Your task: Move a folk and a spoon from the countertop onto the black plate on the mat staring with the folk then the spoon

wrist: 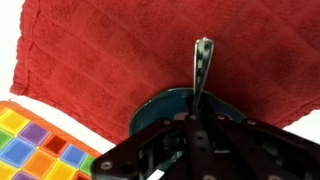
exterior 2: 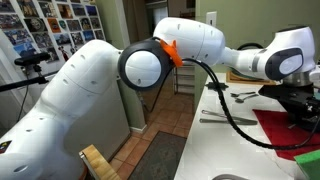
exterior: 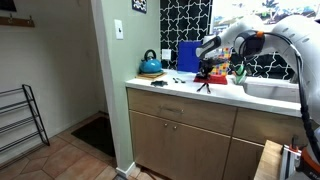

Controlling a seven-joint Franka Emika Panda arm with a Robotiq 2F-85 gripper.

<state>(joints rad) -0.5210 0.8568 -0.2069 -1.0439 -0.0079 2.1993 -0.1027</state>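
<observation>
The black plate (wrist: 155, 108) is close under my fingertips, so the utensil would come to rest on the plate. My gripper needs to open now.
In the wrist view my gripper (wrist: 196, 118) is shut on the thin metal handle of a utensil (wrist: 202, 62). The handle sticks out over the red mat (wrist: 100, 50); its head is hidden, so I cannot tell fork from spoon. The dark teal plate (wrist: 155, 108) lies on the mat right under the jaws. In both exterior views the gripper (exterior: 206, 74) (exterior 2: 300, 108) hangs low over the mat (exterior 2: 275, 125) on the countertop (exterior: 195, 96). Loose cutlery (exterior 2: 242, 97) lies on the countertop beyond the mat.
A teal kettle (exterior: 150, 65) and a blue box (exterior: 187, 56) stand at the back of the countertop. A sink (exterior: 270, 90) is set in beside the mat. A multicoloured checked item (wrist: 35, 150) lies by the mat's edge. A flat grey mat (exterior 2: 215, 120) lies on the floor.
</observation>
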